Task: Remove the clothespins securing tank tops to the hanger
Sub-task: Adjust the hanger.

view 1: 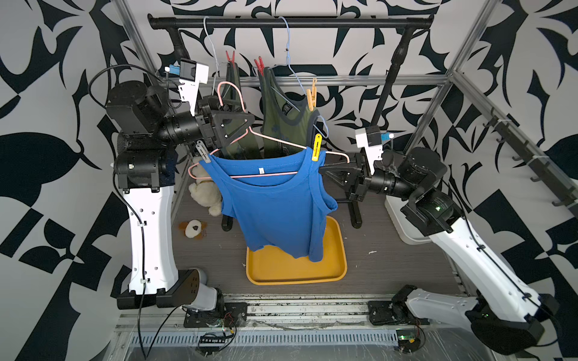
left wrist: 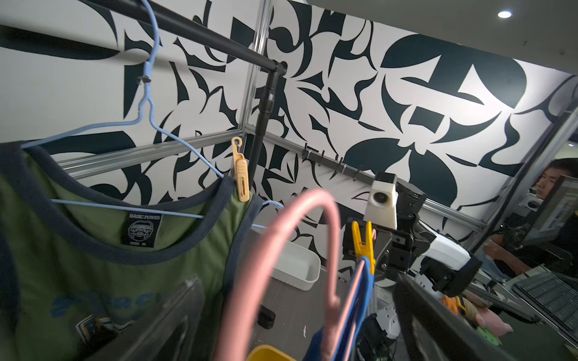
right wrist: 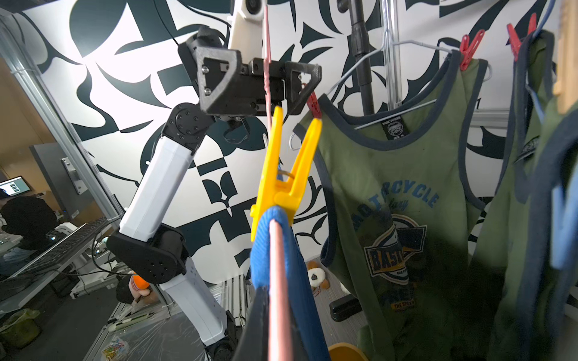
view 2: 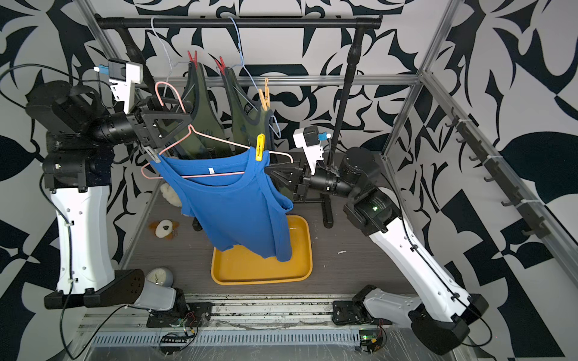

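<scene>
The two strap clothespins should stay free to remove, so my left gripper should next grab the pink hanger by its neck below the hook.
A blue tank top hangs on a pink hanger whose hook is off the rail. A yellow clothespin pins its right strap and a grey clothespin its left. My right gripper is shut on the hanger's right end, below the yellow pin. My left gripper stands open around the hanger's neck. Behind, two olive tank tops hang on the rail, with red clothespins and a pale yellow clothespin.
A yellow tray lies on the floor under the blue top. Plush toys lie at the left. A white bin sits at the right. The black rail spans the back on two feet.
</scene>
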Robot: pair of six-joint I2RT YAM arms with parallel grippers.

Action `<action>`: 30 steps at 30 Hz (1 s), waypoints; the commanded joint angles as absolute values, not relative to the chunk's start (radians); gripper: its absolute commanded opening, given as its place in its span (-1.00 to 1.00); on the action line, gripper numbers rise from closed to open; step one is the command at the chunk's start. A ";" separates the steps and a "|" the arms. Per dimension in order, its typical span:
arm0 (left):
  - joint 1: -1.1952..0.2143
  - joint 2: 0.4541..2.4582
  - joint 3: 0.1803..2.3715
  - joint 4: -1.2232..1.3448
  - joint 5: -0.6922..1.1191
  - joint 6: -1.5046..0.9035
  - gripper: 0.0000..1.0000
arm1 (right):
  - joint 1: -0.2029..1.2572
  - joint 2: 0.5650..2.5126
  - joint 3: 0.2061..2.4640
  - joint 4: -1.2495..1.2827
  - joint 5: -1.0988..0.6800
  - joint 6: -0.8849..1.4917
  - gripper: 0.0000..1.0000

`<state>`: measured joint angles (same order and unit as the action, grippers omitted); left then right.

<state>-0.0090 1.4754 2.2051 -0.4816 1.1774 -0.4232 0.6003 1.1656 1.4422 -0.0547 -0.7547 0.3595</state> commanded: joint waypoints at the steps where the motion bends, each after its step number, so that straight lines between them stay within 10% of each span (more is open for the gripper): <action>1: -0.014 1.452 2.184 -0.454 1.230 -0.426 0.89 | 0.607 1.162 1.488 0.056 -0.747 0.338 -1.00; 26: -0.041 1.347 2.058 -0.499 1.224 -0.419 -1.00 | 0.607 1.153 1.472 -0.007 -0.647 0.257 -1.00; 30: -0.041 1.336 2.044 -0.578 1.185 -0.349 -1.00 | 0.606 1.143 1.463 -0.063 -0.604 0.219 -0.40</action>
<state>-0.0360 1.3575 2.0594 -0.5049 1.2106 -0.3904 0.6064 1.1728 1.4422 -0.0875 -0.6857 0.2745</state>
